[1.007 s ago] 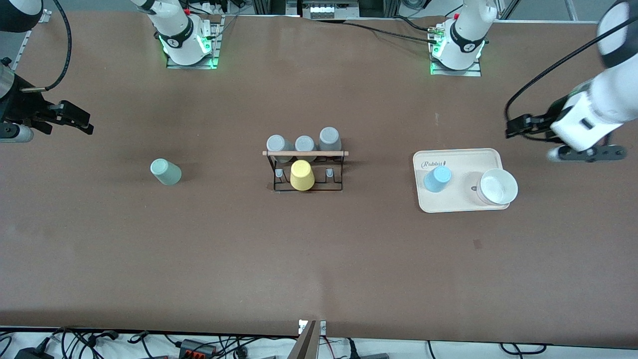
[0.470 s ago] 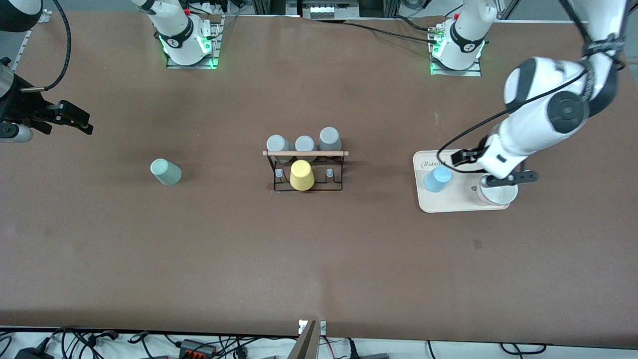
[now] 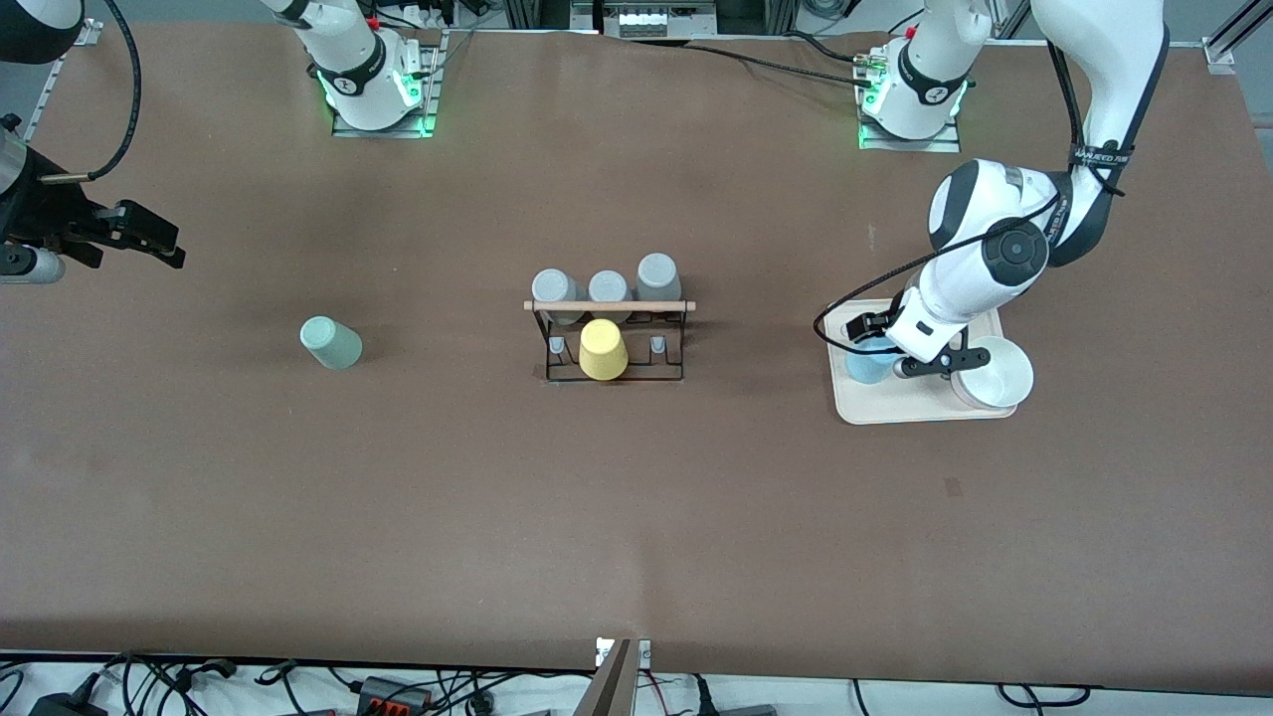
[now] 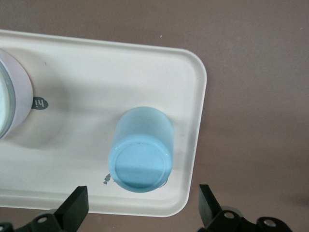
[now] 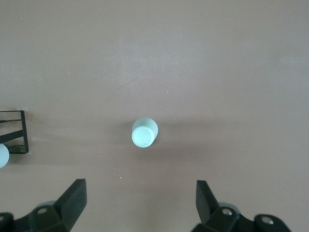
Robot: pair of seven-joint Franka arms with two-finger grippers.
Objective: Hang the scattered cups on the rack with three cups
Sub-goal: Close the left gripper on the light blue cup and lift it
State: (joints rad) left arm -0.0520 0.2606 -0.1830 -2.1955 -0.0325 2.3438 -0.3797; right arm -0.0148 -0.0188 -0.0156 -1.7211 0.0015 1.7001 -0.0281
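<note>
The robot's left gripper will next grab the light blue cup's sides near its base (image 3: 872, 362). Then it can hang the cup on the black wire rack (image 3: 609, 306).
The light blue cup (image 3: 863, 369) stands bottom-up on the cream tray (image 3: 925, 410). It also shows in the left wrist view (image 4: 141, 149). My left gripper (image 3: 881, 350) hangs open just above it, one finger to each side (image 4: 140, 209), and partly hides it in the front view. The pale mint cup (image 3: 331, 343) sits on the table toward the right arm's end (image 5: 144, 133). My right gripper (image 3: 159, 244) waits open and empty in the air near that end (image 5: 140, 205). The black wire rack (image 3: 609, 306) stands mid-table.
Three grey cups (image 3: 604, 287) and a yellow cup (image 3: 602, 350) are on the rack, whose corner shows in the right wrist view (image 5: 18, 133). A white bowl (image 3: 995, 373) sits on the tray beside the blue cup (image 4: 9, 101).
My left arm has swung in from the table's end and come down over the tray, ending above the blue cup. The right arm and all cups have not moved.
</note>
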